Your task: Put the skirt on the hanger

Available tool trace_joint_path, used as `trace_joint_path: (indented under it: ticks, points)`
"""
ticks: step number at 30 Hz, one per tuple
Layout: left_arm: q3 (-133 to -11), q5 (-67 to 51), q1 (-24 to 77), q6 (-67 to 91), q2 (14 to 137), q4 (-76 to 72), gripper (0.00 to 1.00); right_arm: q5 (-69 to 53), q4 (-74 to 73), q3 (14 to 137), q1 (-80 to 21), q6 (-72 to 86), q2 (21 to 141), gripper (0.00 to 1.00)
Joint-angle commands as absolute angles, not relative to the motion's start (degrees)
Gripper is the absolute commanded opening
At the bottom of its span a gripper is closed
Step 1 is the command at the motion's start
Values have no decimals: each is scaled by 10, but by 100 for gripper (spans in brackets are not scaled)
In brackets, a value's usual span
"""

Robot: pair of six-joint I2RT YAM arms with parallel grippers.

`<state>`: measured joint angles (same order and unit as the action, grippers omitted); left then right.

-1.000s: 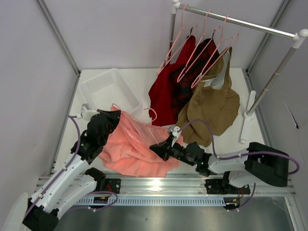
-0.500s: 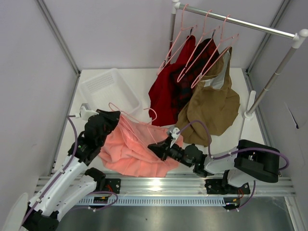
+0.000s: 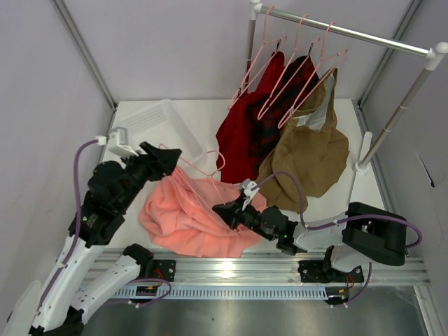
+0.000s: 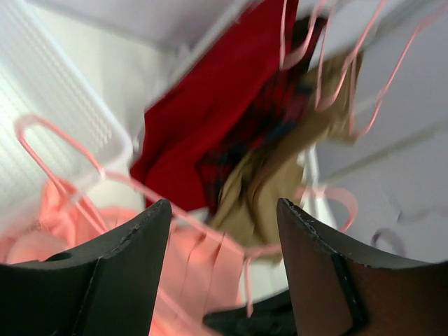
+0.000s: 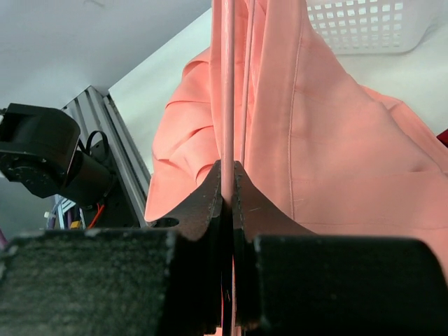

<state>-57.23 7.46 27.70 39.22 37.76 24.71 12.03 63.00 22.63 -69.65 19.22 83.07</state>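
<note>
Next, my left gripper grabs the hanger at its neck, where the hook meets the bars, and leaves the hanger's ends free to receive the skirt [image 3: 185, 220].
The salmon-pink skirt [image 3: 185, 220] lies bunched on the table between the arms, draped partly over the thin pale-pink hanger [image 3: 203, 172]. My right gripper [image 3: 225, 210] is shut on a thin bar of the hanger [image 5: 227, 105], with the skirt [image 5: 336, 161] hanging right beside it. My left gripper [image 3: 166, 157] is raised above the skirt's upper left edge, open and holding nothing. In the left wrist view the left gripper [image 4: 224, 210] frames the hanger [image 4: 42, 136] and the skirt [image 4: 199, 273] below it.
A white slotted basket [image 3: 157, 126] stands at the back left. The silver rail [image 3: 343, 31] at the back right carries a dark red garment [image 3: 241, 136], a tan-brown garment [image 3: 308, 154] and spare pink hangers [image 3: 294, 77]. Its stand's foot [image 3: 360, 168] sits on the right.
My left gripper has opened and lifted up, away from the skirt's top edge. The skirt has sagged lower. My right gripper has shifted slightly left, still shut on the hanger.
</note>
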Motion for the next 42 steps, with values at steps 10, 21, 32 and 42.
trace_joint_path:
  ticks: [10,21,32,42]
  points:
    - [-447,114,478,298,367,194,70,177,588,284,-707,196,837,0]
    - [-411,173,526,301,427,96,68,183,577,297,-721,195,843,0]
    - [-369,220,555,323,465,0,49,189,574,303,-732,192,844,0]
    - [-333,261,562,333,466,-47,0,192,520,324,-732,207,848,0]
